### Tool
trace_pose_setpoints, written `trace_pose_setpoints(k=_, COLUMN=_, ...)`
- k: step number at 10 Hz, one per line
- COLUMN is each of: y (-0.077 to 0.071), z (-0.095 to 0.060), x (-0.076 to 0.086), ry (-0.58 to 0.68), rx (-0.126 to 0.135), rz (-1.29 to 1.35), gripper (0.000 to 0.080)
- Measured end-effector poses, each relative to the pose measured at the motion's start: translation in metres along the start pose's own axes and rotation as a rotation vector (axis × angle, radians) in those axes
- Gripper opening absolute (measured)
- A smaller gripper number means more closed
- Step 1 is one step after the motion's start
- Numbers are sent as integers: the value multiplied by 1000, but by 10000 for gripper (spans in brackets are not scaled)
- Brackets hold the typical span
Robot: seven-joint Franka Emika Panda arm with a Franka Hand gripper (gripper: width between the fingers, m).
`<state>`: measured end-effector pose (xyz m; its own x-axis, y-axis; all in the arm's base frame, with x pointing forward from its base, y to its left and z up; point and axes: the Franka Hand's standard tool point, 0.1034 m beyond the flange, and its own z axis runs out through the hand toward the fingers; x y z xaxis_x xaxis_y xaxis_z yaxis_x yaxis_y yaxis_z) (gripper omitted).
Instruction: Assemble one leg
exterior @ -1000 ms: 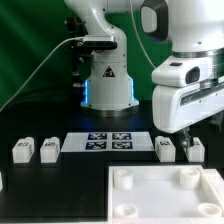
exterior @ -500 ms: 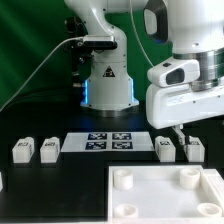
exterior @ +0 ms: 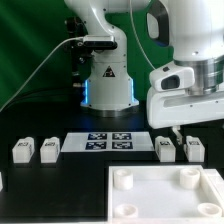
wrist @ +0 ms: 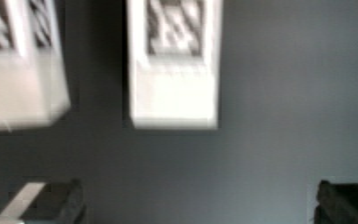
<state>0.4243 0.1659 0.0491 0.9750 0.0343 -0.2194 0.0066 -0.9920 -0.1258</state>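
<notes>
My gripper's fingers are short of the white leg point(exterior: 165, 149) point(wrist: 174, 70), so my gripper should first move about 4 cm down and about 4 cm across toward the leg, and only then close on the leg.
Several small white legs with black tags lie flat on the black table. Two are at the exterior view's left point(exterior: 22, 150) point(exterior: 47, 148) and two at its right point(exterior: 166, 149) point(exterior: 196, 149). My gripper point(exterior: 183, 132) hangs just above and between the two right legs, not touching them. In the wrist view two legs lie below the gripper, one near the middle point(wrist: 172, 70) and one at the edge point(wrist: 16, 75). The gripper point(wrist: 194, 205) is open and empty there, with its dark fingers point(wrist: 43, 202) wide apart.
The large white square panel point(exterior: 160, 200) with round corner sockets lies in front of the right legs. The marker board point(exterior: 108, 141) lies flat in the middle of the table. The robot base point(exterior: 107, 85) stands behind it.
The hand has turned a fair amount and shifted slightly above the two right legs. The legs and the panel have not moved.
</notes>
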Motion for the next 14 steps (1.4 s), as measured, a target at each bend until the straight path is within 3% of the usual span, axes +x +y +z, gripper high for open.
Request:
trace_pose_setpoints(k=2, y=-9, z=2, x=-4, ry=-238, rx=-12, rz=53, gripper=648)
trace_pose_setpoints(k=4, y=-7, z=10, x=4, ry=-404, rx=-3, rz=56, gripper=648)
trace_pose_setpoints(k=6, y=-6, z=12, x=-1, ry=-572, rx=-2, rz=50, gripper=648)
trace_pose_setpoints(k=9, y=-8, z=15, x=1, ry=-576, rx=-3, rz=57, gripper=648)
trace_pose_setpoints(k=14, y=-10, z=43, x=-21, ry=-610, rx=-17, rz=62, gripper=648)
